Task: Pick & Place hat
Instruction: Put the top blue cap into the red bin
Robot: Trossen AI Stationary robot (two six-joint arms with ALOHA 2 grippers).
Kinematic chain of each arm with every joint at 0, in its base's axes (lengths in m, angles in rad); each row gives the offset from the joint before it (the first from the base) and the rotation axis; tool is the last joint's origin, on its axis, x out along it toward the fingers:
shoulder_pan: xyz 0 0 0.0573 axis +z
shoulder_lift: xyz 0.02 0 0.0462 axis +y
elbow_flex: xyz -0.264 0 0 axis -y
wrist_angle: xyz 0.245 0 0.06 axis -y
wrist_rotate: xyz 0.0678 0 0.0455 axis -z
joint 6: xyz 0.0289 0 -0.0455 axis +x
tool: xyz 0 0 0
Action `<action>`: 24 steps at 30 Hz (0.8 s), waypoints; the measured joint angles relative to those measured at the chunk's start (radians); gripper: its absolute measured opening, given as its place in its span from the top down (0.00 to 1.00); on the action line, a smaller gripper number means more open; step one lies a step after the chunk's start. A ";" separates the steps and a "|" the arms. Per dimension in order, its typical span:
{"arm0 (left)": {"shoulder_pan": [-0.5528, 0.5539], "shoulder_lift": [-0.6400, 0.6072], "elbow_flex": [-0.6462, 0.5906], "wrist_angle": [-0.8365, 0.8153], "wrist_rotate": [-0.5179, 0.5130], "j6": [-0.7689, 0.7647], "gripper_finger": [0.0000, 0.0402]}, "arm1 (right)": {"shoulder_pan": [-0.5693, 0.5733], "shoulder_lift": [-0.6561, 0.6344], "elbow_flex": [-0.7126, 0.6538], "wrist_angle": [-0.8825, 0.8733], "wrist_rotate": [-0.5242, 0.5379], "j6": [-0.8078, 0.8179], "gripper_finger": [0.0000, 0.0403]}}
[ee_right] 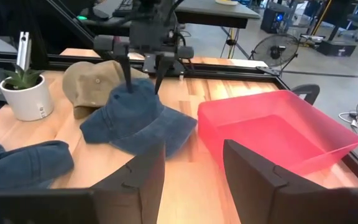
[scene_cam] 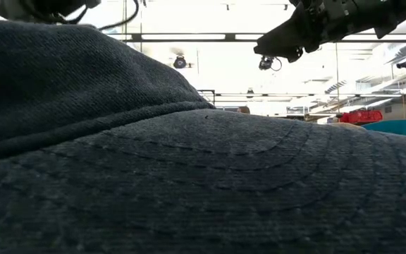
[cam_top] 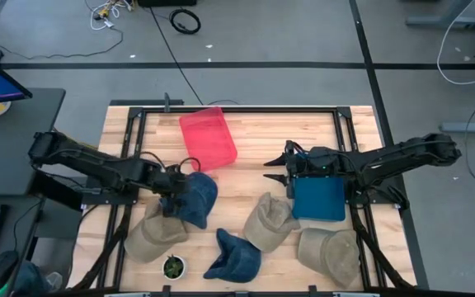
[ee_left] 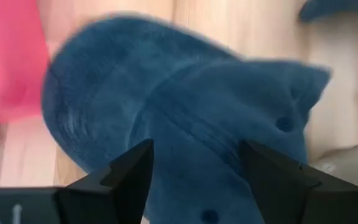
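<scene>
My left gripper picks up the dark blue cap by its top (cam_top: 190, 209) next, to place it in the red bin (cam_top: 209, 138).
A dark blue cap (cam_top: 198, 200) lies on the wooden table just near of the red bin (cam_top: 209, 138), its brim toward the bin. My left gripper (cam_top: 174, 188) is open and points down at it. In the right wrist view its fingers (ee_right: 129, 78) stand on either side of the top of the cap's crown (ee_right: 137, 94). In the left wrist view the cap (ee_left: 185, 106) fills the gap between the open fingers. My right gripper (cam_top: 275, 171) is open and hovers over bare table next to the blue bin (cam_top: 318, 198). My left gripper comes at the blue cap's crown (ee_left: 194, 134) from above, with one finger on each side. I cannot tell whether the fingertips touch the cloth. The cap rests flat on the table.
Tan caps lie at the near left (cam_top: 155, 235), centre (cam_top: 270, 221) and near right (cam_top: 330, 252). A second blue cap (cam_top: 233, 256) by the near edge blocks the low view (scene_cam: 203, 169). A small potted plant (cam_top: 172, 266) stands near it. Bare wood lies between the bins.
</scene>
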 joint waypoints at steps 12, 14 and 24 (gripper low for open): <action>0.001 0.183 0.000 0.014 -0.011 0.006 0.68 | -0.010 0.000 0.000 -0.004 -0.001 0.000 0.59; 0.001 0.192 0.000 0.021 -0.012 0.005 0.80 | -0.010 0.000 0.000 -0.004 -0.001 0.000 0.59; 0.001 0.186 0.078 0.053 -0.025 -0.033 0.96 | -0.010 0.000 0.000 -0.020 -0.003 0.000 0.59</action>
